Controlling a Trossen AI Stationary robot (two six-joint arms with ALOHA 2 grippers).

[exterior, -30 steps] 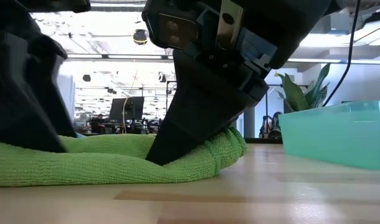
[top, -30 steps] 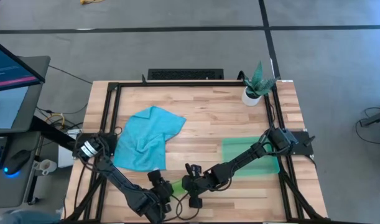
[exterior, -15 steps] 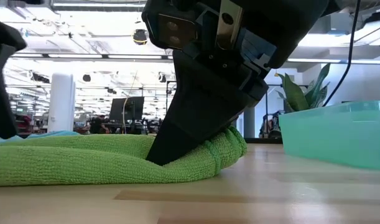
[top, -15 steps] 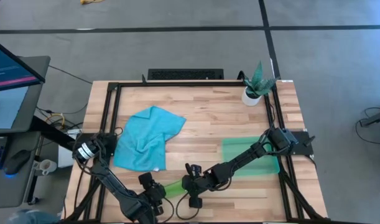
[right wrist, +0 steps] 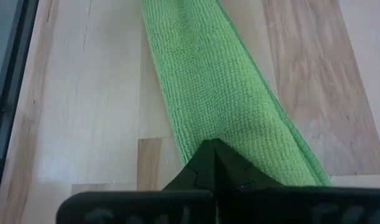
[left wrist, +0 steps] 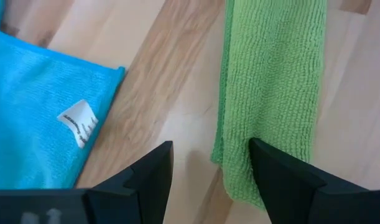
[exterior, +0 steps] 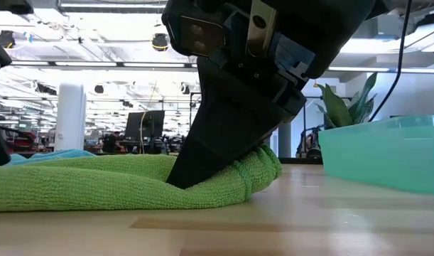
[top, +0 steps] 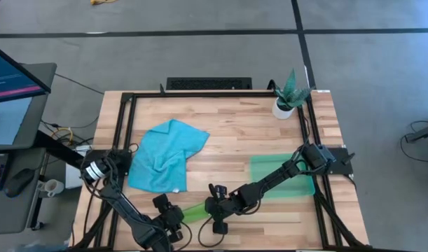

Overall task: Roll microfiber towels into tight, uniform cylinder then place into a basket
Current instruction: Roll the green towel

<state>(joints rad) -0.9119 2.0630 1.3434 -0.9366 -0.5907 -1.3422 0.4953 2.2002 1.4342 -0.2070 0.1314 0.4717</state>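
Observation:
My left gripper should move toward the towel before it closes on it, because wood shows between one of my left gripper's fingertips and the lime green towel, while the other fingertip overlaps the towel.
The lime green towel lies near the table's front edge as a long, loosely rolled strip; it also shows in the low view. My right gripper is shut on its right end. My left gripper is open at the strip's left end; one finger overlaps that end in the left wrist view, and I cannot tell whether it touches. The turquoise blue towel lies crumpled flat at the left, its tagged corner near my left gripper. The translucent green basket stands at the right. My right gripper pinches the lime towel's right end between its two shut fingers. The fingers slant down from above and point along the strip. The cloth bunches into a hump just past them, and the whole towel rests on the table.
A white plant pot stands at the far right corner. My right arm reaches over the basket. A black frame rims the table. Bare wood shows between the blue towel and the pot.
My left gripper has drawn back toward the table's left edge, off the lime towel's left part, and now stands at the strip's end. The towel has stayed lying where it was.

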